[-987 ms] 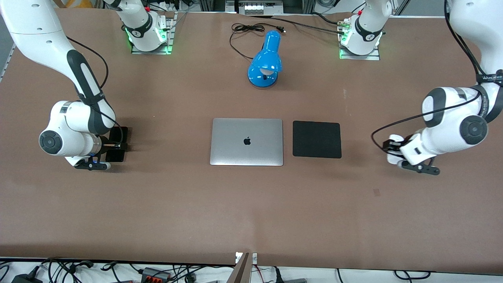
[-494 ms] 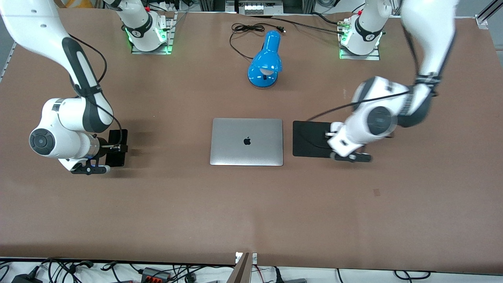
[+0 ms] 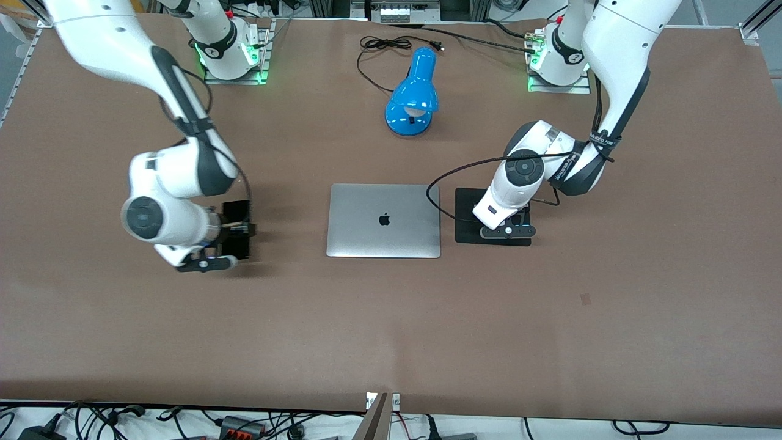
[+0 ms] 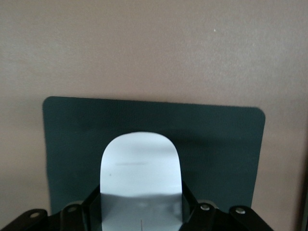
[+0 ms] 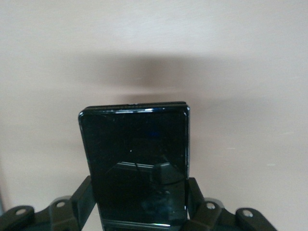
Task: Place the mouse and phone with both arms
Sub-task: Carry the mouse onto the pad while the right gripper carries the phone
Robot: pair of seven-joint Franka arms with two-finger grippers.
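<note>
The black phone is above empty table, short of the laptop's side [image 3: 330,220], and would fall short if I opened now. The phone should move about 14 cm closer to the laptop and about 7 cm down in my right gripper next, before I let go.
My left gripper [image 3: 509,225] is over the black square mouse pad [image 3: 469,208], beside the laptop. In the left wrist view it [image 4: 140,214] is shut on the white mouse [image 4: 140,168], with the pad [image 4: 226,144] under the mouse. The mouse is hidden under the wrist in the front view. My right gripper [image 3: 236,230] is shut on the black phone [image 3: 237,212] and holds it flat over bare table, toward the right arm's end from the laptop. In the right wrist view the phone [image 5: 136,149] sticks out of the gripper [image 5: 139,204], with its shadow on the table.
A closed silver laptop [image 3: 383,220] lies at the table's middle. A blue desk lamp [image 3: 413,95] with a black cord lies farther from the front camera, between the two arm bases.
My left arm has swung from the left arm's end of the table to over the mouse pad, carrying the mouse. My right arm has moved toward the laptop with the phone.
</note>
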